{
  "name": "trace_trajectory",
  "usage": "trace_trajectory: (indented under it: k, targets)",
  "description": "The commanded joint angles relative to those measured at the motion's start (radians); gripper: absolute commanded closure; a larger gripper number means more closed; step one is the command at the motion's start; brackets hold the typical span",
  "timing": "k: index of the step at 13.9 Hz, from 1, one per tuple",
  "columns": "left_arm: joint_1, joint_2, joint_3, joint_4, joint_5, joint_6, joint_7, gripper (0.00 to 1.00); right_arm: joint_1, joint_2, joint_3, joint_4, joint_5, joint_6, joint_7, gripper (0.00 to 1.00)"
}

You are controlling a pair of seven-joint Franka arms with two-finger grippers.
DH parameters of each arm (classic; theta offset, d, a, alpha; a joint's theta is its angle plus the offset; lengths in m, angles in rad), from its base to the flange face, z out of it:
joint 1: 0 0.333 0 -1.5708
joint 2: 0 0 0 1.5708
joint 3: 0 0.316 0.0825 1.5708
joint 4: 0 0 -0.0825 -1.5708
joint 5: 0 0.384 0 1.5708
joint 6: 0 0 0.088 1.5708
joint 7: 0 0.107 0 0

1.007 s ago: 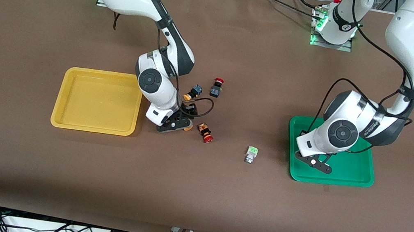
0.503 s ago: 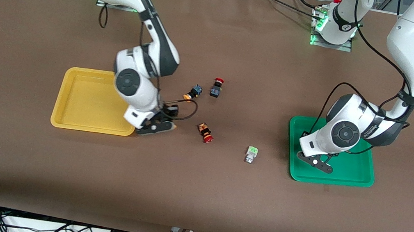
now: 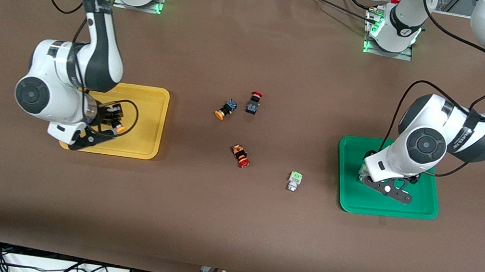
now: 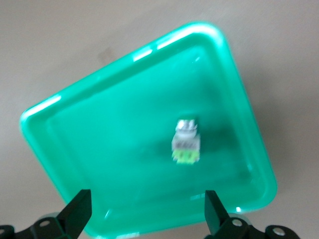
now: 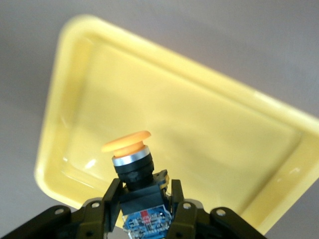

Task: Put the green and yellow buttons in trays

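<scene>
My right gripper needs to lower the button first, because the yellow button's orange cap [image 3: 120,129] [image 5: 127,144] hangs above the yellow tray's bottom and the button would drop if I opened now.
My right gripper [image 3: 108,128] is shut on a yellow button [image 3: 119,127] and holds it over the yellow tray [image 3: 152,92]. The right wrist view shows the fingers [image 5: 110,195] clamped on the button's dark body [image 5: 130,164], with the orange cap pointing at the tray [image 5: 209,124]. My left gripper [image 3: 387,189] is open and empty above the green tray [image 3: 425,211]. One green button [image 4: 186,143] lies in that tray [image 4: 99,149], between and past the jaws of the left gripper [image 4: 146,209]. A second yellow button [image 3: 225,109] and a second green button [image 3: 294,181] lie on the table.
Two red-capped buttons lie on the brown table: one [image 3: 254,102] beside the loose yellow button, one [image 3: 240,155] nearer the front camera. The loose buttons sit mid-table between the two trays.
My right arm has carried the yellow button from the middle of the table to above the yellow tray. My left gripper has shifted slightly over the green tray.
</scene>
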Motion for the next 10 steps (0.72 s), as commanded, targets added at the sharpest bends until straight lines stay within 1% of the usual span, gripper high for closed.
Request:
trace_trajectory:
  k: [1, 2, 3, 4, 5, 6, 7, 9, 10]
  targets:
    - [0.045, -0.048, -0.057, 0.081, -0.126, -0.068, 0.024, 0.00, 0.017, -0.073, -0.001, -0.224, 0.015, 0.183, -0.010, 0.90]
    - [0.040, -0.040, -0.072, 0.098, -0.130, -0.068, 0.020, 0.00, 0.016, -0.067, -0.001, -0.235, 0.021, 0.210, -0.007, 0.83]
    - [0.034, -0.040, -0.074, 0.098, -0.139, -0.068, 0.020, 0.00, 0.016, -0.066, -0.001, -0.224, 0.046, 0.203, 0.005, 0.67]
    - [0.022, -0.040, -0.074, 0.103, -0.142, -0.064, 0.020, 0.00, 0.020, -0.067, 0.002, -0.203, 0.073, 0.169, 0.028, 0.38]
    - [-0.002, -0.025, -0.076, 0.128, -0.145, -0.053, 0.018, 0.00, 0.023, -0.067, 0.005, -0.177, 0.095, 0.135, 0.089, 0.26]
    - [-0.037, 0.025, -0.076, 0.191, -0.145, -0.053, 0.014, 0.00, 0.026, -0.067, 0.016, -0.154, 0.103, 0.112, 0.158, 0.23]
    - [-0.074, 0.076, -0.076, 0.257, -0.147, -0.055, -0.021, 0.00, 0.028, -0.067, 0.042, -0.132, 0.112, 0.101, 0.233, 0.20]
    - [-0.171, 0.182, -0.073, 0.354, -0.145, -0.052, -0.167, 0.00, 0.030, -0.072, 0.109, -0.115, 0.117, 0.095, 0.388, 0.19]
    - [-0.215, 0.231, -0.071, 0.388, -0.141, -0.029, -0.233, 0.00, 0.028, -0.072, 0.155, -0.114, 0.117, 0.095, 0.498, 0.19]
